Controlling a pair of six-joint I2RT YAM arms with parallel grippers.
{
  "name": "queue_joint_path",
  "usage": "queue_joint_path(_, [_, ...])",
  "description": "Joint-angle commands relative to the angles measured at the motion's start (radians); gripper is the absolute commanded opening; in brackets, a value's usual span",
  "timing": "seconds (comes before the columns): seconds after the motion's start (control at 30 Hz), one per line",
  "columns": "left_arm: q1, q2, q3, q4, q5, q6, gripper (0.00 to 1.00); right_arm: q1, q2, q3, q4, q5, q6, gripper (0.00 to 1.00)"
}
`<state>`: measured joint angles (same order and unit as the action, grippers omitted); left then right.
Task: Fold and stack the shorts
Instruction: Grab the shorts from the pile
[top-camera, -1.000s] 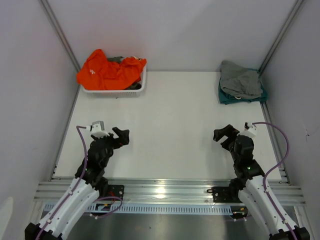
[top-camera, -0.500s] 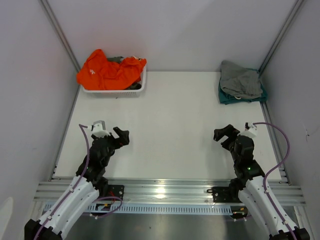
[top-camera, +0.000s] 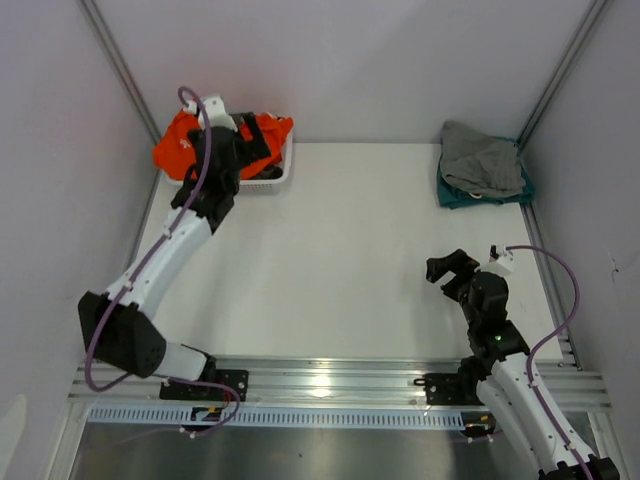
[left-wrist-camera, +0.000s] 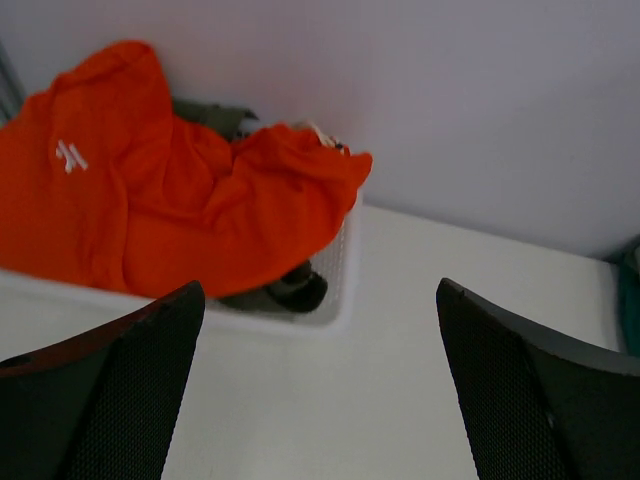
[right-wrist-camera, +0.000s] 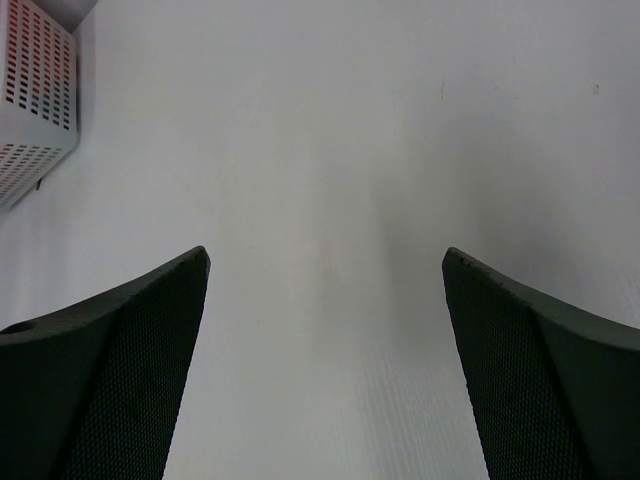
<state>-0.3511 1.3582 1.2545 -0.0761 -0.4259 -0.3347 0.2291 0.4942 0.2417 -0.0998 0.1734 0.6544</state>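
Note:
My left gripper grabs the orange shorts (top-camera: 176, 150) by the bunched end at the basket's corner (top-camera: 273, 134) next. The shorts' edge beside it stays free for my right gripper.
The orange shorts (top-camera: 176, 150) lie bunched in a white perforated basket (top-camera: 276, 178) at the far left. In the left wrist view the shorts (left-wrist-camera: 180, 200) fill the basket (left-wrist-camera: 341, 262), with a small white logo on the left part. My left gripper (top-camera: 255, 140) is open and empty, stretched out over the basket's near right part; in its own view (left-wrist-camera: 315, 290) the fingers frame the basket's corner and bare table. My right gripper (top-camera: 445, 268) is open and empty over bare table at the near right, as its own view (right-wrist-camera: 325, 255) shows.
An olive-green garment (left-wrist-camera: 215, 115) shows behind the orange shorts in the basket, and something dark (left-wrist-camera: 296, 290) under them. A grey garment (top-camera: 482, 160) lies on a teal one (top-camera: 455, 196) at the far right corner. Walls stand on three sides. The basket's corner shows in the right wrist view (right-wrist-camera: 35, 95).
My left arm has swung from the near left of the table out to the basket at the far left, its gripper still open. The right arm has not moved.

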Motion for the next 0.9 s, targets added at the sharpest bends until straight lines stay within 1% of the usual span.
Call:
queue_joint_path(0.0, [0.049, 0.137, 0.192, -0.043, 0.104, 0.155, 0.99, 0.007, -0.008, -0.008, 0.023, -0.012, 0.016, 0.99])
queue_joint_path(0.03, [0.067, 0.254, 0.327, -0.094, 0.12, 0.18, 0.99, 0.007, -0.008, -0.008, 0.022, -0.014, 0.017, 0.99])
queue_joint_path(0.07, [0.075, 0.321, 0.474, -0.156, 0.133, 0.192, 0.99, 0.006, -0.008, -0.008, 0.022, -0.014, 0.017, 0.99])
queue_joint_path(0.1, [0.083, 0.384, 0.619, -0.26, 0.175, 0.209, 0.99, 0.006, -0.008, -0.007, 0.022, -0.015, 0.017, 0.99])
queue_joint_path(0.13, [0.095, 0.507, 0.688, -0.305, 0.188, 0.23, 0.99, 0.006, -0.008, -0.007, 0.022, -0.017, 0.017, 0.99])
queue_joint_path(0.17, [0.098, 0.559, 0.75, -0.344, 0.191, 0.238, 0.99, 0.006, -0.009, -0.007, 0.018, -0.018, 0.017, 1.0])
queue_joint_path(0.2, [0.103, 0.603, 0.893, -0.384, 0.2, 0.247, 0.99, 0.006, -0.011, -0.005, 0.017, -0.02, 0.016, 0.99])
queue_joint_path(0.23, [0.109, 0.683, 0.928, -0.389, 0.21, 0.259, 0.99, 0.007, -0.013, -0.004, 0.015, -0.022, 0.01, 0.99])
queue_joint_path(0.27, [0.113, 0.718, 0.959, -0.381, 0.214, 0.263, 0.99, 0.009, -0.016, -0.002, 0.015, -0.02, 0.008, 0.99])
queue_joint_path(0.3, [0.118, 0.752, 1.049, -0.38, 0.22, 0.264, 0.99, 0.009, -0.017, -0.002, 0.012, -0.017, 0.008, 1.0])
queue_joint_path(0.33, [0.129, 0.789, 1.083, -0.384, 0.243, 0.264, 0.99, 0.009, -0.017, -0.002, 0.009, -0.012, 0.008, 1.0])
queue_joint_path(0.37, [0.133, 0.867, 1.156, -0.393, 0.245, 0.261, 0.99, 0.01, -0.016, -0.001, 0.009, -0.012, 0.007, 1.0])
queue_joint_path(0.43, [0.144, 0.919, 1.22, -0.403, 0.242, 0.257, 0.99, 0.01, -0.011, -0.001, 0.008, -0.005, 0.005, 0.99])
queue_joint_path(0.6, [0.149, 0.97, 1.152, -0.314, 0.283, 0.243, 0.97, 0.012, -0.003, -0.002, 0.015, 0.001, 0.004, 0.99])
queue_joint_path(0.73, [0.149, 1.019, 1.151, -0.309, 0.294, 0.214, 0.95, 0.012, 0.009, -0.001, 0.015, 0.009, 0.001, 1.0])
queue_joint_path(0.87, [0.149, 1.058, 1.149, -0.277, 0.314, 0.192, 0.95, 0.012, 0.012, 0.001, 0.015, 0.014, -0.001, 0.99])
